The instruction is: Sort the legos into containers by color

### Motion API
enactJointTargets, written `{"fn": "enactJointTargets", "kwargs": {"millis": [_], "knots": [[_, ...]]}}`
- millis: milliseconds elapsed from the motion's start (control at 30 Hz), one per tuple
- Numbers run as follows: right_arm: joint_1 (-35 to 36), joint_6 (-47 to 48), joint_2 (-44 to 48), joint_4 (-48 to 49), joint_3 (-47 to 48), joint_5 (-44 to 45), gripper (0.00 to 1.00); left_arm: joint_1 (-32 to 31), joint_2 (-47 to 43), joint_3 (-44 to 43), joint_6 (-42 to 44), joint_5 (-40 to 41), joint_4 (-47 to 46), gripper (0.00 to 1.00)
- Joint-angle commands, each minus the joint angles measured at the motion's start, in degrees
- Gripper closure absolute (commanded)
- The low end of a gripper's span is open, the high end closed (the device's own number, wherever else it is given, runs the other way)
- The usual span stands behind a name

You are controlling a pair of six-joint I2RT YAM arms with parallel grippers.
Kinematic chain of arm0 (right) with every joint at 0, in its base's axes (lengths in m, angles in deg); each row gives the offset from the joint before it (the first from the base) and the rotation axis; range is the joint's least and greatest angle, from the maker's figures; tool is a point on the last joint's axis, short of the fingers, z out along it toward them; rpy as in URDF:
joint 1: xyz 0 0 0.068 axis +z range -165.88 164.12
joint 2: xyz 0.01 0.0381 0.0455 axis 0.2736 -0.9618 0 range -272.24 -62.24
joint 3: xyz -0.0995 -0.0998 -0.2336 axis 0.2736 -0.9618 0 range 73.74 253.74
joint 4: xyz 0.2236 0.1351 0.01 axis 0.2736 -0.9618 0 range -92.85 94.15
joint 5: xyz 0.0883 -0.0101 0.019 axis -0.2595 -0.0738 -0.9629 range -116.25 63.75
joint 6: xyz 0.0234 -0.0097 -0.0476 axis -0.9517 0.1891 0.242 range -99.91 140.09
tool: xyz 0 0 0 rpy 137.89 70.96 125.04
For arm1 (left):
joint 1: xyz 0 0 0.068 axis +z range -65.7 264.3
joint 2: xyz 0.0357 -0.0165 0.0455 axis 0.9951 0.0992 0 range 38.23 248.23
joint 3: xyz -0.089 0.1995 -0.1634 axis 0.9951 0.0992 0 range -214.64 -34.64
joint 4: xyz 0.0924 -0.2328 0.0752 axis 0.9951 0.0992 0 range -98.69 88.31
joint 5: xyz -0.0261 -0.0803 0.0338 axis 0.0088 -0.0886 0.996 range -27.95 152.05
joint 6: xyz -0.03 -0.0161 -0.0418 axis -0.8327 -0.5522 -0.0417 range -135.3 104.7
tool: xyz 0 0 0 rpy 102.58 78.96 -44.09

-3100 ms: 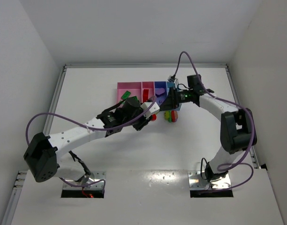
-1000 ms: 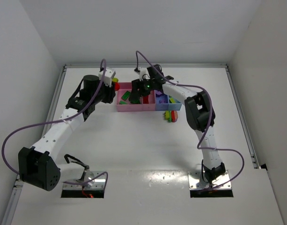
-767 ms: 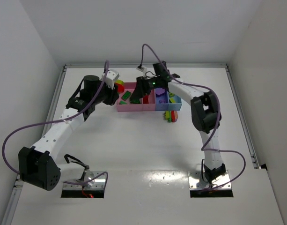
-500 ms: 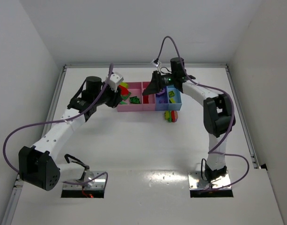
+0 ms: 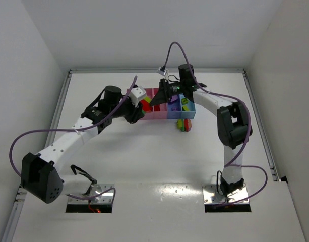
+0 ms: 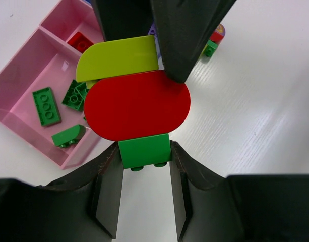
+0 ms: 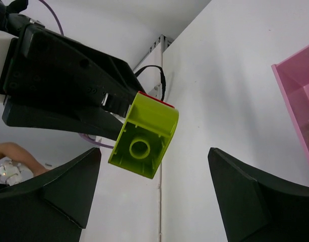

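Observation:
I need to close my right gripper on the yellow-green block, because its near finger reaches past the yellow-green block's side (image 5: 147, 99) (image 7: 145, 133) down to the red piece's edge.
My left gripper (image 6: 144, 157) is shut on the green bottom block of a lego stack (image 6: 136, 103) of green, red and yellow-green pieces. In the top view that stack (image 5: 144, 103) hangs over the pink end of the containers (image 5: 159, 115). My right gripper (image 7: 154, 151) stands open, one finger (image 7: 68, 194) on each side of the yellow-green block (image 7: 144, 133) without touching it. Seen from the left wrist, green legos (image 6: 46, 106) lie in the wide pink bin (image 6: 23, 75) and a red lego (image 6: 81, 41) in the narrow pink bin.
A loose multi-colour stack (image 5: 183, 124) lies on the table just in front of the blue bins (image 5: 180, 107). The two arms meet over the containers, their purple cables looping above. The table's raised rim (image 5: 63, 101) runs along left, back and right.
My left arm has carried the stack rightwards from beside the pink bin to over it. My right gripper has moved above the bins, opened wider, and now faces the stack.

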Motion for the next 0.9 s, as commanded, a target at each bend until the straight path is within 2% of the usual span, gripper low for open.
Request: {"fn": "enactJointTargets", "kwargs": {"millis": [0, 100, 200, 267, 300, 433, 467, 533, 567, 667, 867], "knots": [[-0.2, 0.0, 2.9, 1.5, 1.7, -0.1, 0.12, -0.7, -0.4, -1.1, 1.0, -1.4, -1.3, 0.96], [-0.2, 0.0, 2.9, 1.5, 1.7, -0.1, 0.12, -1.9, 0.2, -1.1, 1.0, -1.4, -1.3, 0.96], [0.4, 0.0, 3.4, 1.5, 1.1, -0.1, 0.32, -1.9, 0.2, -1.1, 1.0, -1.4, -1.3, 0.96], [0.4, -1.1, 3.4, 3.1, 0.4, -0.1, 0.41, -1.9, 0.2, -1.1, 1.5, -1.4, -1.3, 0.96], [0.4, -1.1, 4.0, 3.6, 0.4, -0.1, 0.42, -1.9, 0.2, -0.6, 1.5, -1.4, -1.3, 0.96], [0.4, -3.8, 4.0, 5.9, -0.1, -0.6, 0.54, -2.4, 0.2, 0.5, 1.5, -1.4, -1.3, 0.96], [0.4, -4.4, 4.0, 6.6, -0.1, -1.3, 0.61, -2.4, 0.2, 0.5, 1.5, -1.4, -1.3, 0.96], [0.4, -5.6, 4.0, 7.8, -0.1, -1.3, 0.71, -2.4, -0.4, 1.5, 1.5, -1.4, -1.3, 0.96], [0.4, -5.6, 4.0, 7.8, -0.1, -1.9, 0.81, -2.4, -0.4, 1.5, 1.5, -0.8, -1.3, 0.96], [-0.3, -6.1, 4.0, 8.9, -0.7, -1.9, 0.96, -2.4, -1.0, 2.7, 1.5, -0.2, -1.3, 0.96], [-5.4, -6.9, 6.6, 9.5, -3.8, -1.3, 1.0, -2.4, -3.6, 6.3, 0.5, 0.3, -0.2, 0.96]]}}
